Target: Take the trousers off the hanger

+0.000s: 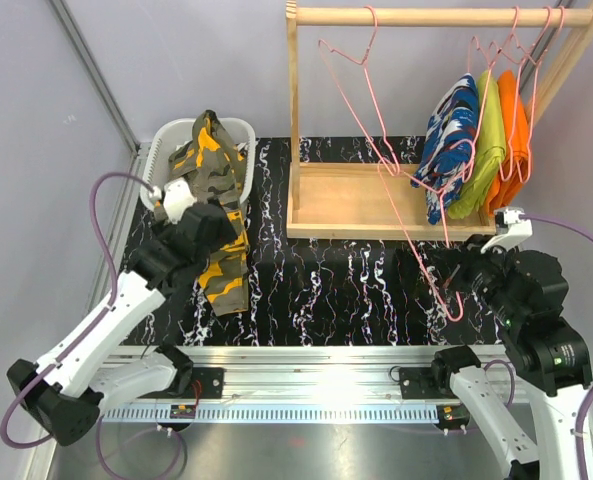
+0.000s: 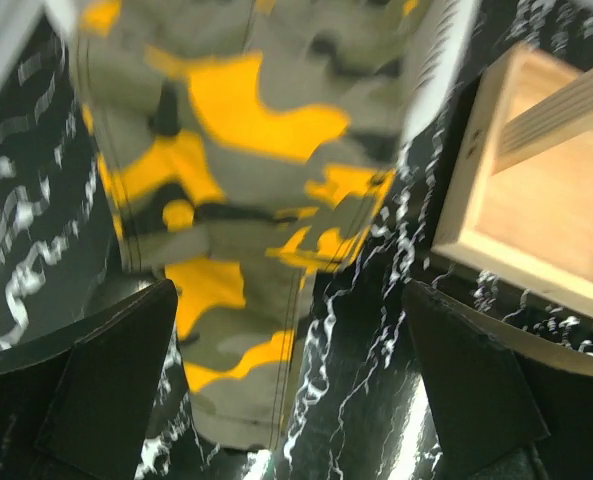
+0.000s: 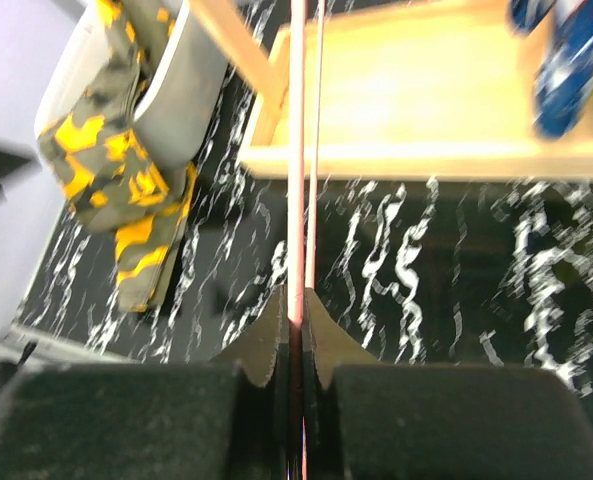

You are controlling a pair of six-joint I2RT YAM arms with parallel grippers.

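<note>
My left gripper grabs the olive camouflage trousers (image 1: 216, 200) by the hem end outside the white basket next, to lift that overhang over the basket's rim inside.
The olive camouflage trousers (image 1: 216, 200) hang out of a white basket (image 1: 166, 140) over its rim, one leg lying on the black marbled table. My left gripper (image 1: 208, 250) hovers over that leg, open and empty; in the left wrist view (image 2: 288, 290) the leg (image 2: 246, 250) lies between and beyond the fingers. My right gripper (image 1: 456, 272) is shut on the lower wire of a bare pink hanger (image 1: 381, 150), seen as a thin pink rod (image 3: 296, 150) between the closed jaws (image 3: 296, 300). The blue printed trousers (image 1: 451, 140) hang on the wooden rack. The black-white-grey trousers are out of view.
The wooden rack's tray (image 1: 346, 200) stands at the back centre, its rod (image 1: 426, 15) above. A lime-green garment (image 1: 488, 140) and an orange one (image 1: 516, 130) hang right of the blue trousers on pink hangers. A metal rail (image 1: 306, 360) runs along the near edge.
</note>
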